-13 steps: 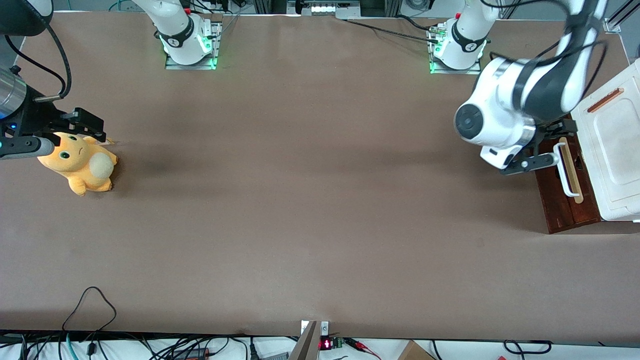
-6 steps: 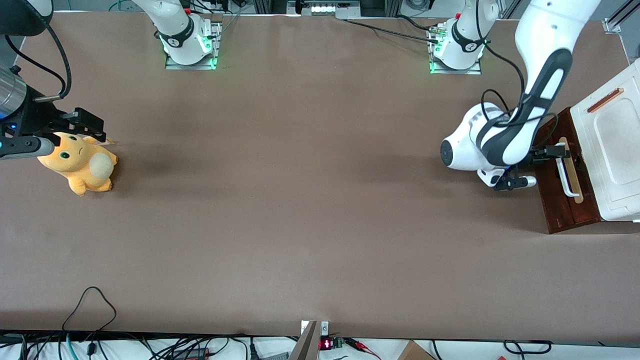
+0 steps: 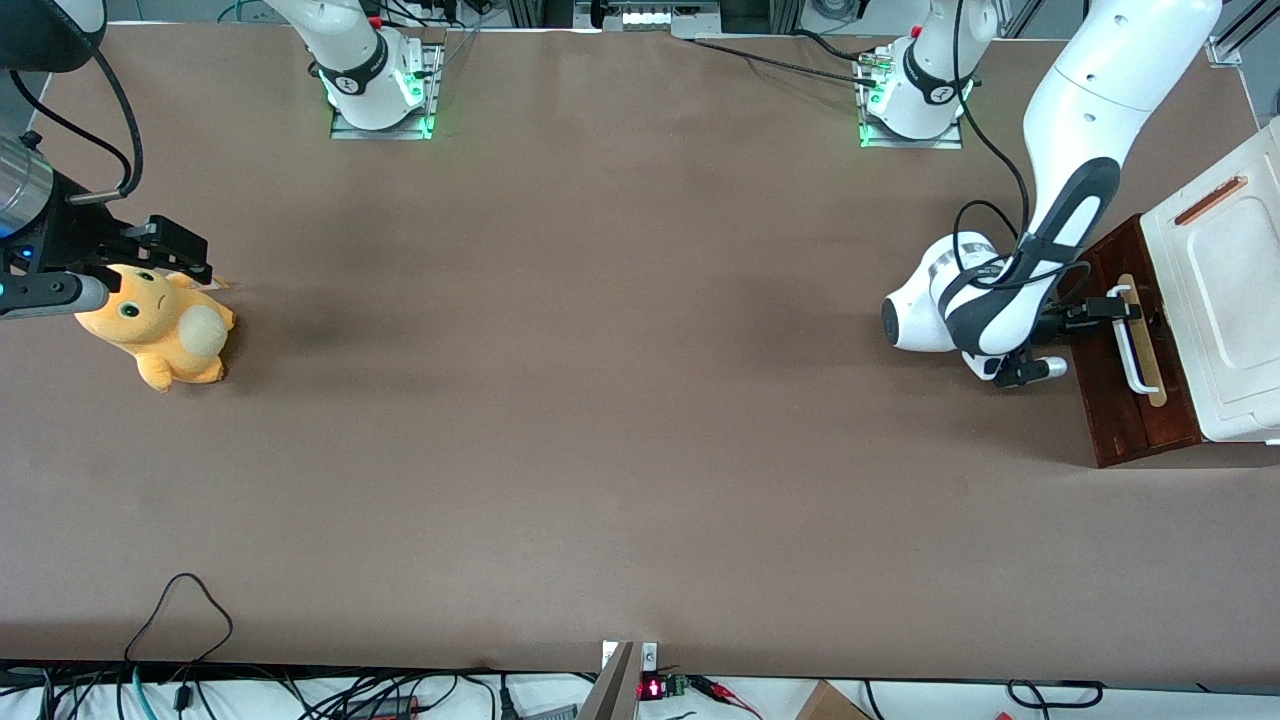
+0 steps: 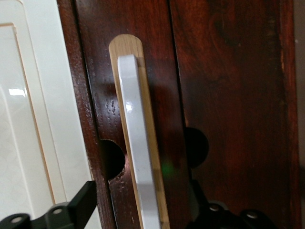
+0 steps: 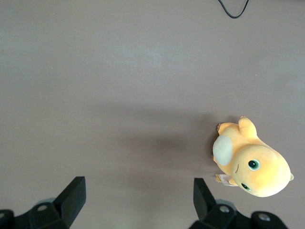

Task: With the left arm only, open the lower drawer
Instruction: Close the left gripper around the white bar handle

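Observation:
To open the upper drawer (image 3: pixel 1108 400), my left gripper next needs to grab its white bar handle (image 3: pixel 1134 345).
The lower drawer (image 3: pixel 1108 400) shows its dark reddish-brown front at the working arm's end of the table. Its white bar handle (image 3: pixel 1134 345) lies on a pale wood strip. The left arm (image 3: pixel 1010 300) reaches down in front of the drawer. Its black gripper (image 3: pixel 1116 306) is at the handle's end farther from the front camera. In the left wrist view the handle (image 4: pixel 136 143) runs between the two black fingers (image 4: pixel 82 206), which stand apart on either side of it. The gripper (image 4: pixel 142 210) is open, with no finger touching the bar.
The cabinet's white moulded top (image 3: pixel 1225 290) sits just above the drawer front. A yellow plush toy (image 3: pixel 160 335) lies at the parked arm's end of the table. Both arm bases (image 3: pixel 910 95) stand at the table edge farthest from the front camera.
The left arm has swung and lowered, turning its wrist toward the cabinet. The gripper has moved in to the handle and now straddles it; over the last half second it shifted only slightly.

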You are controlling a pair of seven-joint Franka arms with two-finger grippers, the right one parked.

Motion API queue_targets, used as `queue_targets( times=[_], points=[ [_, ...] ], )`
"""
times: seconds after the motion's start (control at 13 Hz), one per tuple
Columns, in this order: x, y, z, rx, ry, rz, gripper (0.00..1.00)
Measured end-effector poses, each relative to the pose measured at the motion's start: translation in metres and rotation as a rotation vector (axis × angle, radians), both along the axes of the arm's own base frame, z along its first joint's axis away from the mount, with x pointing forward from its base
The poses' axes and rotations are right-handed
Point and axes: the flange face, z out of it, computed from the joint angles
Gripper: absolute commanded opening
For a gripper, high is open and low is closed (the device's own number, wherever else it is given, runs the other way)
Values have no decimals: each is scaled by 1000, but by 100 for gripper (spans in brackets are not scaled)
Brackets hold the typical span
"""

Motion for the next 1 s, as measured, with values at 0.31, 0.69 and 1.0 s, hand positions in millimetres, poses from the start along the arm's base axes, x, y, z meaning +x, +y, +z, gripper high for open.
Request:
queue_targets(
  times=[0.31,0.69,1.0],
  points=[
    [5,10,-1,17,-9,-11,60],
    [10,15,-5,24,-17,-21,47],
    [13,15,-9,34,-18,-47,36]
  ],
)
